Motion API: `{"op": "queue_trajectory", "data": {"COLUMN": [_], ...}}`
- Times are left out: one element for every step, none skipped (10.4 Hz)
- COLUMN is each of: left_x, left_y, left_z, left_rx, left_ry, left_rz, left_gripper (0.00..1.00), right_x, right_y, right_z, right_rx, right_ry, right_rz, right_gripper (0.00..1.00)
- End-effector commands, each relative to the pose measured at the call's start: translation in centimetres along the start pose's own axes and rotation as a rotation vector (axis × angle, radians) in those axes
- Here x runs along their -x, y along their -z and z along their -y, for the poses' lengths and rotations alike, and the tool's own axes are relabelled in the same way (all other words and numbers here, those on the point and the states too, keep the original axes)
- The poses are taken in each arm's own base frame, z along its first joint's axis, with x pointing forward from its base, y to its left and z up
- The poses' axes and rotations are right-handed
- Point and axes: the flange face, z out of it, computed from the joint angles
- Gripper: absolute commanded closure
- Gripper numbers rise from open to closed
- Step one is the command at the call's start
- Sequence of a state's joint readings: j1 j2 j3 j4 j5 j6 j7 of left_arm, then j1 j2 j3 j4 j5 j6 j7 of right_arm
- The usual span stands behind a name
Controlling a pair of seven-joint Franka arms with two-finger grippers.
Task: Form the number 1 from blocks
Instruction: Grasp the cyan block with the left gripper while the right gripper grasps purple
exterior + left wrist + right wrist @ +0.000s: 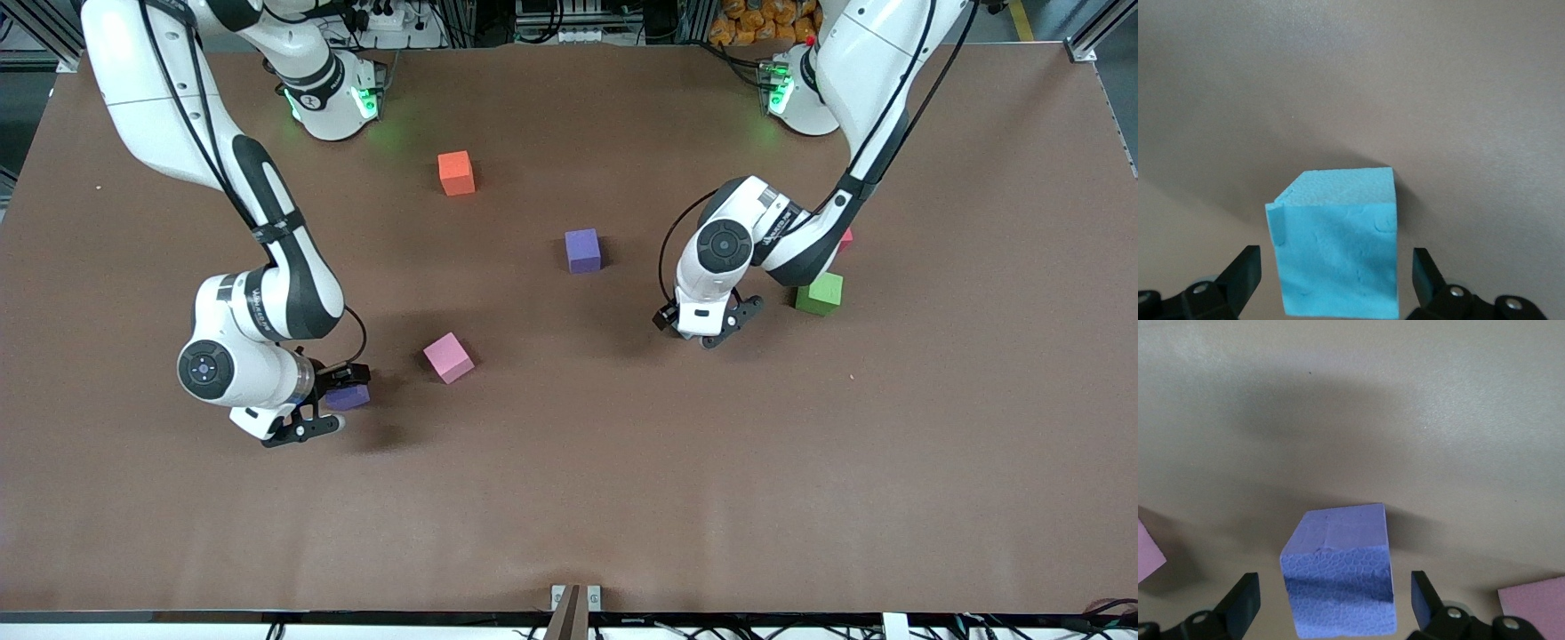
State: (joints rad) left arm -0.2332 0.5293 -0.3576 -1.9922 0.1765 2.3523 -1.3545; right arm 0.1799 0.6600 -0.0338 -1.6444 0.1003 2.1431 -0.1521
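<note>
The light blue block is between my left gripper's fingers in the left wrist view, so I should close now.
My left gripper (707, 324) (1336, 260) is open and low over the table, straddling a light blue block (1338, 240) with a gap on each side. The arm hides that block in the front view. My right gripper (336, 402) (1334, 583) is open too, its fingers either side of a purple block (348, 396) (1341, 570) without touching it. On the table lie a second purple block (582, 250), a pink block (447, 357), an orange block (456, 172), a green block (819, 293), and a red block (845, 238) mostly hidden by the left arm.
The brown table (569, 498) has wide bare room nearer the front camera. Pink surfaces show at two edges of the right wrist view, one a face (1535, 607) and the other a corner (1148, 553). Both arm bases stand along the table's farthest edge.
</note>
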Motion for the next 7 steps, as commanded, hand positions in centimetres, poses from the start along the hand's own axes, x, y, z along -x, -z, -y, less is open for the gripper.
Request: {"op": "queue_trajectory", "data": {"left_x": [-0.8, -0.6, -0.9, -1.2, -1.1, -0.1, 1.6], "left_y": [-0.1, 0.0, -0.1, -0.1, 0.3, 1.0, 2.8], "left_z": [-0.2, -0.3, -0.3, -0.2, -0.2, -0.6, -1.2], "left_rx": [0.004, 0.006, 0.001, -0.003, -0.004, 0.001, 0.020], "left_ry": [0.014, 0.014, 0.028, 0.009, -0.016, -0.040, -0.075], "left_rz": [-0.024, -0.027, -0.033, -0.057, -0.079, -0.089, -0.107], "left_gripper": [0.99, 1.00, 1.00, 1.00, 1.00, 1.00, 1.00], "right_x": [0.0, 0.2, 0.4, 0.4, 0.5, 0.6, 0.6], "right_y": [-0.6, -1.3, -1.7, -1.8, -2.0, -2.2, -2.2], "right_z": [0.2, 0.1, 0.1, -0.1, -0.2, -0.3, -0.3], "right_rx": [-0.005, -0.003, -0.001, -0.001, -0.001, -0.001, -0.001], "right_ry": [0.019, 0.018, 0.018, 0.016, 0.017, 0.021, 0.025], "right_rz": [-0.009, -0.010, -0.010, -0.012, -0.007, -0.003, -0.003], "right_gripper": [0.00, 0.00, 0.00, 0.00, 0.00, 0.08, 0.22]}}
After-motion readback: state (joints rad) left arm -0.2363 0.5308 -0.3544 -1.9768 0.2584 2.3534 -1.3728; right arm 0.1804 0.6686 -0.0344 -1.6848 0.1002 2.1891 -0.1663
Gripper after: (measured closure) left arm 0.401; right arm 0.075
